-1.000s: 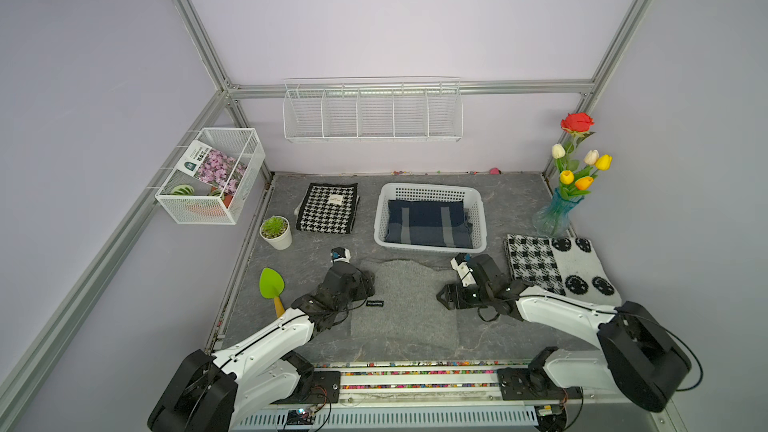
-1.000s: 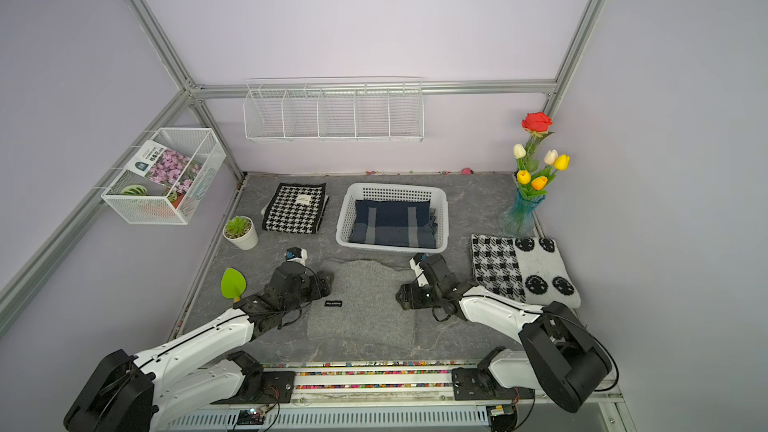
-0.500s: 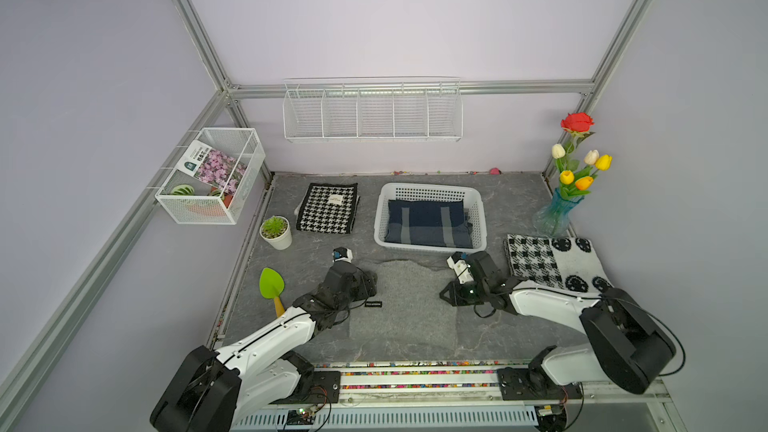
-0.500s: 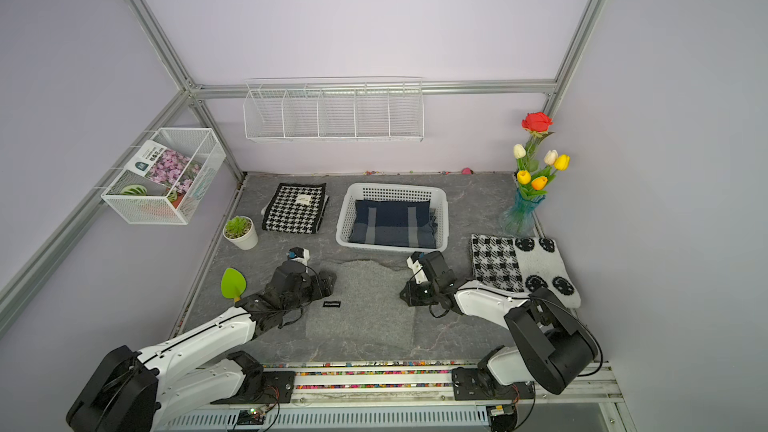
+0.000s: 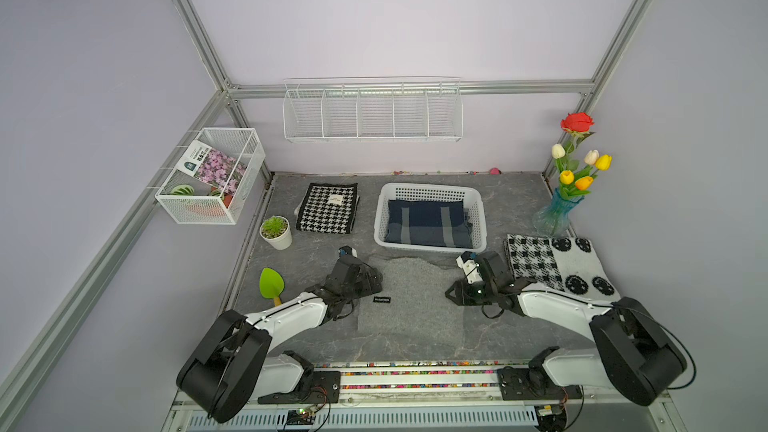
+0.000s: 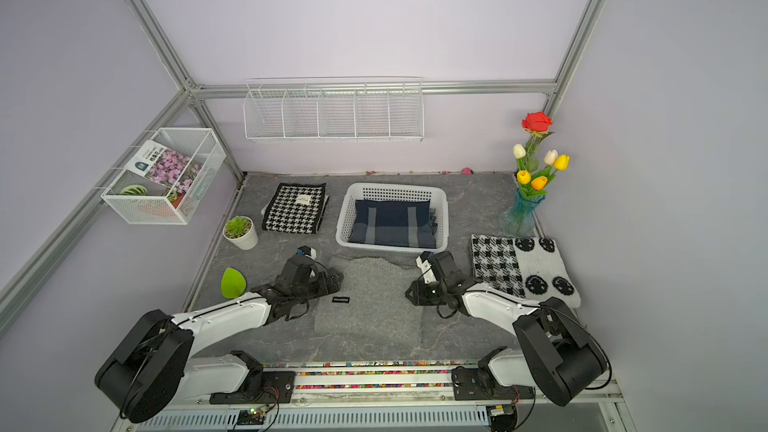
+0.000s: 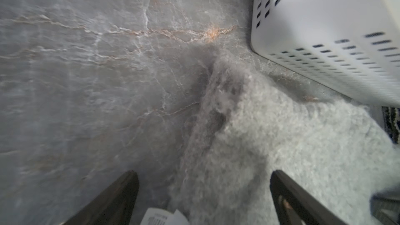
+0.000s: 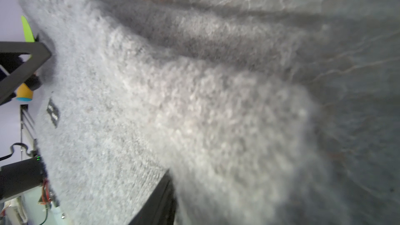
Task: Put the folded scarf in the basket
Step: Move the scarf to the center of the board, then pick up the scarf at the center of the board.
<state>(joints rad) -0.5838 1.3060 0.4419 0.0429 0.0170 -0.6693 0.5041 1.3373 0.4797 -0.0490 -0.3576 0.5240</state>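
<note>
The folded scarf has to lie flat in the basket (image 5: 430, 188). My left gripper should next grab the scarf's side edge, opposite my right gripper.
The folded scarf (image 5: 409, 297) (image 6: 370, 301) is grey and fuzzy with a small black label, and it lies on the table in front of the basket (image 5: 430, 188) (image 6: 397, 187). The white perforated basket holds a dark blue striped cloth (image 5: 428, 222). My left gripper (image 5: 372, 280) (image 7: 203, 191) is open at the scarf's left edge, one finger (image 7: 290, 198) over the scarf and one over the table. My right gripper (image 5: 451, 295) is low at the scarf's right edge. In the right wrist view one finger (image 8: 155, 202) shows and a raised fold of scarf (image 8: 216, 126) hides the other.
A houndstooth cloth (image 5: 328, 207), a potted plant (image 5: 275, 231) and a green scoop (image 5: 271, 282) sit on the left. A black-and-white checked cloth (image 5: 557, 265) and a flower vase (image 5: 557, 214) are on the right. A wire box (image 5: 212, 176) and wire rack (image 5: 372, 112) hang on the walls.
My right gripper moved a little to the right with the scarf's right edge bunched up, and the scarf shifted the same way. My left gripper stayed at the left edge.
</note>
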